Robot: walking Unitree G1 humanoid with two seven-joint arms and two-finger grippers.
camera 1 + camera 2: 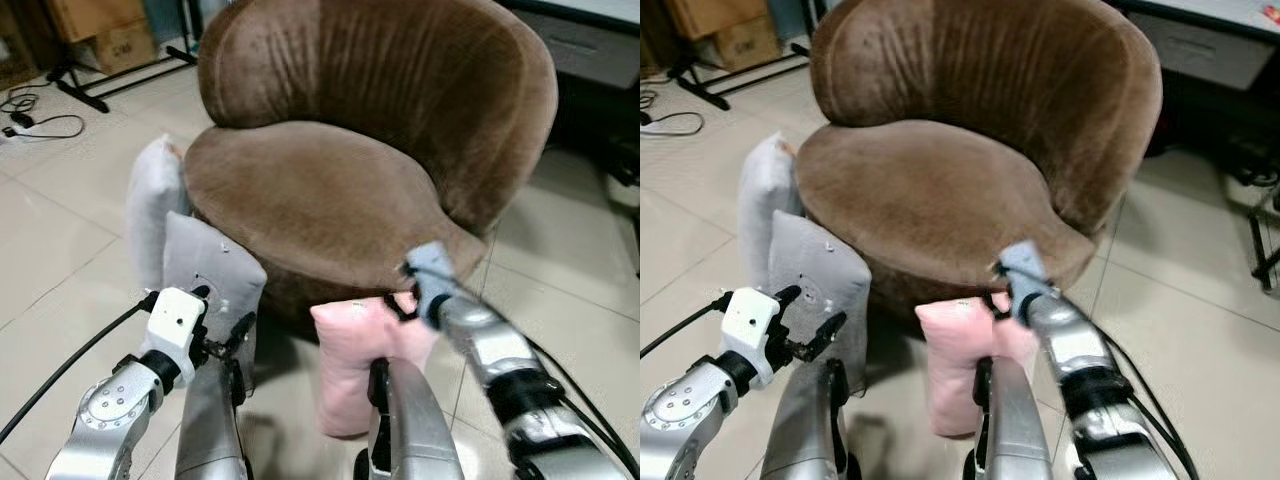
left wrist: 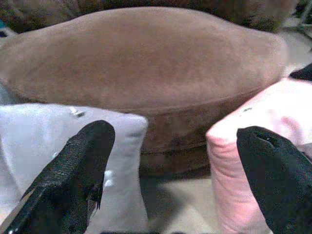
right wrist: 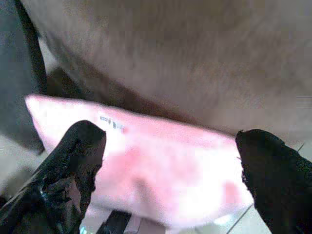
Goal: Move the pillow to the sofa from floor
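The pink pillow needs to go to the sofa (image 1: 310, 190). My right gripper will grab the pillow next by the middle of its labelled edge (image 1: 368, 313).
A pink pillow (image 1: 355, 360) stands on edge on the tiled floor, leaning against the front of the brown round sofa (image 1: 310, 190). My right gripper (image 1: 410, 303) is open at the pillow's top right corner; the right wrist view has the pink pillow (image 3: 165, 165) lying between and just beyond the spread fingers (image 3: 78, 146). A grey pillow (image 1: 205, 265) stands left of it against the sofa. My left gripper (image 1: 222, 315) hangs open in front of the grey pillow, holding nothing. The left wrist view looks at the gap between the grey pillow (image 2: 48, 131) and the pink one (image 2: 263, 105).
A paler grey pillow (image 1: 155, 195) leans on the sofa's left side, behind the grey one. Cardboard boxes (image 1: 110, 35), black stand legs (image 1: 95, 90) and cables (image 1: 40, 120) lie at the back left. A white-topped table (image 1: 590, 60) stands back right. Open tiled floor (image 1: 560, 270) lies to the right.
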